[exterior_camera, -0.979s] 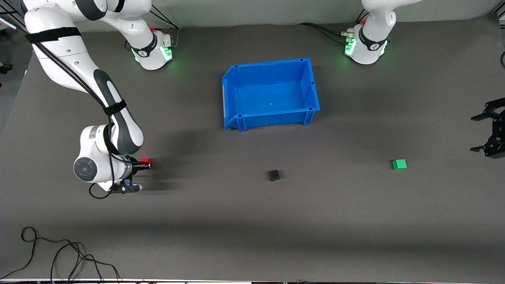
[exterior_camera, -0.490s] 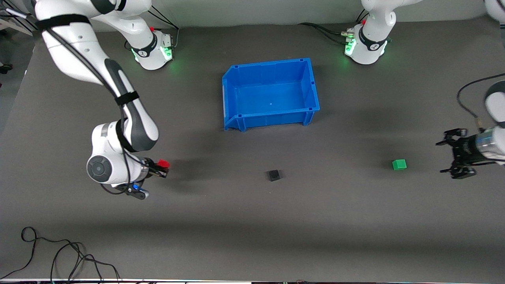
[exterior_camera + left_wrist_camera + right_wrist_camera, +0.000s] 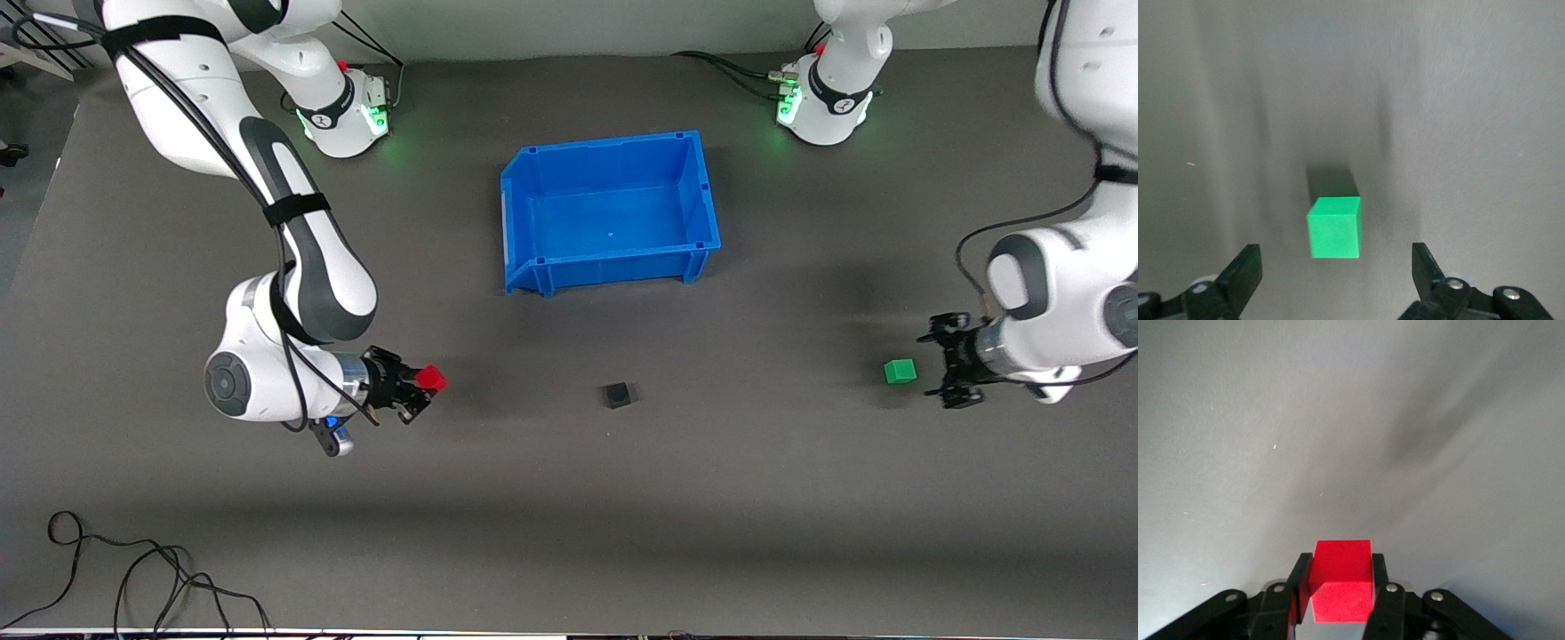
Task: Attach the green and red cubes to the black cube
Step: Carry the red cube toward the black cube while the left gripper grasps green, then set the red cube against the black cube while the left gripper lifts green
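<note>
The left gripper's fingers are still too high above the green cube, so they would miss if they closed now. The left gripper should first lower about 4 cm toward the green cube, then close on it.
The black cube (image 3: 615, 395) sits on the dark table, nearer the front camera than the blue bin. My right gripper (image 3: 425, 388) is shut on the red cube (image 3: 432, 378) and holds it above the table, toward the right arm's end from the black cube; the right wrist view shows the red cube (image 3: 1340, 580) clamped between both fingers. The green cube (image 3: 900, 371) lies on the table toward the left arm's end. My left gripper (image 3: 944, 372) is open just above it; in the left wrist view the green cube (image 3: 1333, 227) lies just ahead of the spread fingers.
An empty blue bin (image 3: 533, 178) stands at the table's middle, farther from the front camera than the cubes. Loose black cables (image 3: 133, 578) lie at the table's near edge at the right arm's end.
My right gripper has carried the red cube toward the black cube. My left arm has come in from the table's end, and its open gripper is now just above the green cube.
</note>
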Robot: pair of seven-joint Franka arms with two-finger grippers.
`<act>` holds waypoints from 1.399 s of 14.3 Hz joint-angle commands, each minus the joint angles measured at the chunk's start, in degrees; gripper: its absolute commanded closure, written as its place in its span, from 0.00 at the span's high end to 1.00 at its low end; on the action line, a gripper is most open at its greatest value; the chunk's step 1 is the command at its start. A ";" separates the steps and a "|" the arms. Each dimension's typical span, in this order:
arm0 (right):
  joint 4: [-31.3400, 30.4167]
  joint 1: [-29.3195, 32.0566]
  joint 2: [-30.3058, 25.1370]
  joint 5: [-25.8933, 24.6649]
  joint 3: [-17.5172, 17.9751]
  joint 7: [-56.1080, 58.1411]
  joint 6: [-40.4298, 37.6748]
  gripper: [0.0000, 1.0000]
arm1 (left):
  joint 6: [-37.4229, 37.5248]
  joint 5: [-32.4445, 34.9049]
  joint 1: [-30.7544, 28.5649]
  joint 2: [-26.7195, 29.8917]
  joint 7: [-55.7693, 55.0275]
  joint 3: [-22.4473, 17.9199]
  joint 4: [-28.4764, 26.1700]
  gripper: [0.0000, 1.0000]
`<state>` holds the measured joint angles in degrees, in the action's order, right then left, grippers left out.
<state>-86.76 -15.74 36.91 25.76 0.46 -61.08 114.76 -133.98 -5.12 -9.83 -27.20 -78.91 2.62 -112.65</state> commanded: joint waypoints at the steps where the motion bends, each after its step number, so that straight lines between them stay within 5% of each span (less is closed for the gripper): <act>1: 5.54 -3.06 5.35 7.08 -0.46 -9.28 2.83 0.10 | -2.24 1.60 1.21 -2.07 -2.30 -0.60 -0.02 1.00; 6: 10.82 -7.02 11.95 15.18 -0.46 -18.37 7.92 0.10 | -2.33 5.30 1.56 -3.56 -3.79 -0.60 -0.02 1.00; 8: 11.09 -8.86 13.79 17.65 -0.38 -18.72 11.97 0.10 | -2.33 5.30 1.48 -3.57 -4.14 -0.69 -0.02 0.89; 10: 13.10 -10.27 16.43 18.71 -0.38 -21.17 14.52 0.09 | -2.33 5.91 1.30 -3.48 -6.60 -0.78 0.06 0.56; 12: 14.86 -13.16 17.93 18.80 -0.46 -24.77 17.59 0.09 | -2.33 6.79 1.04 -3.57 -6.78 -0.69 0.07 0.00; 20: 17.24 -15.72 20.66 18.71 -0.46 -27.42 21.03 0.09 | 1.96 6.09 5.06 -2.86 -12.47 0.01 5.84 0.00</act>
<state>-71.72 -30.27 55.86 43.19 0.63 -87.33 135.00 -135.39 0.55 -8.17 -30.68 -86.47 2.97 -110.03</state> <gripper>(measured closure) 0.608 0.626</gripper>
